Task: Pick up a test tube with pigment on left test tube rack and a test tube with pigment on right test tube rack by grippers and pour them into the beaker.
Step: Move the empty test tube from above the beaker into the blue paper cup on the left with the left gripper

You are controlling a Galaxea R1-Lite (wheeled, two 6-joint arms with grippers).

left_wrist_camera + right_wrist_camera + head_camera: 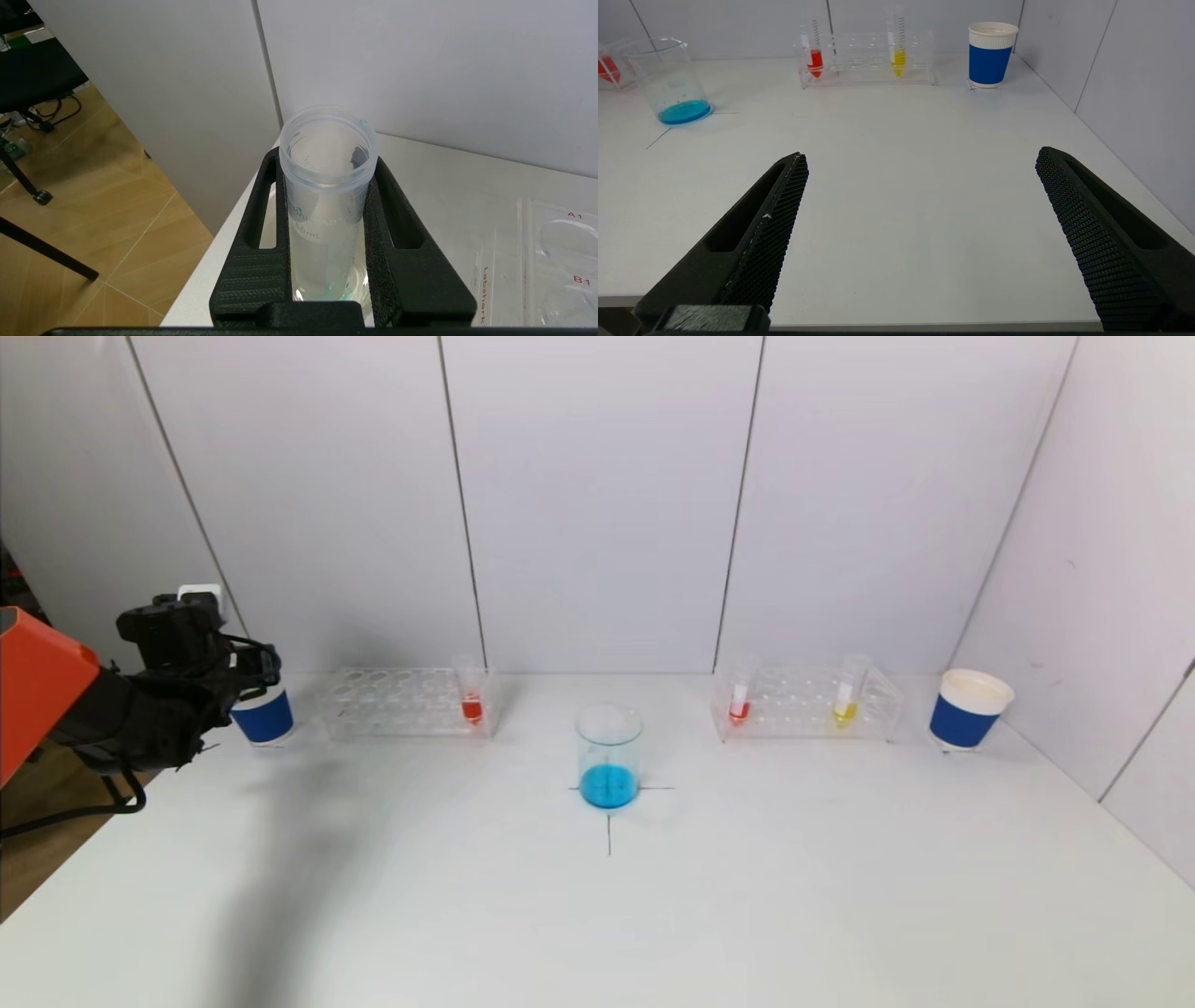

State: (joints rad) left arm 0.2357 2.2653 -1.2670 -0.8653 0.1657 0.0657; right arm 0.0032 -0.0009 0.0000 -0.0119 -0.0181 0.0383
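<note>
The test tube's bottom (322, 291) stands inside the paper cup (361, 274) in the left wrist view, so it is now time to open my left gripper.
My left gripper (250, 677) is at the table's far left, just above the left blue paper cup (264, 717). In the left wrist view it (327, 158) is shut on a clear 50 mL test tube (327, 205), upright, empty but for blue traces at its bottom. The glass beaker (609, 758) at the table's centre holds blue liquid. The left rack (401, 705) holds a red tube (471, 702). The right rack (808, 705) holds a red tube (739, 700) and a yellow tube (846, 700). My right gripper (922, 154) is open and empty over the table's near edge.
A second blue paper cup (969, 709) stands at the far right by the side wall. White panels close the back and right. The table's left edge drops to a wooden floor (93, 224). A black cross is marked under the beaker.
</note>
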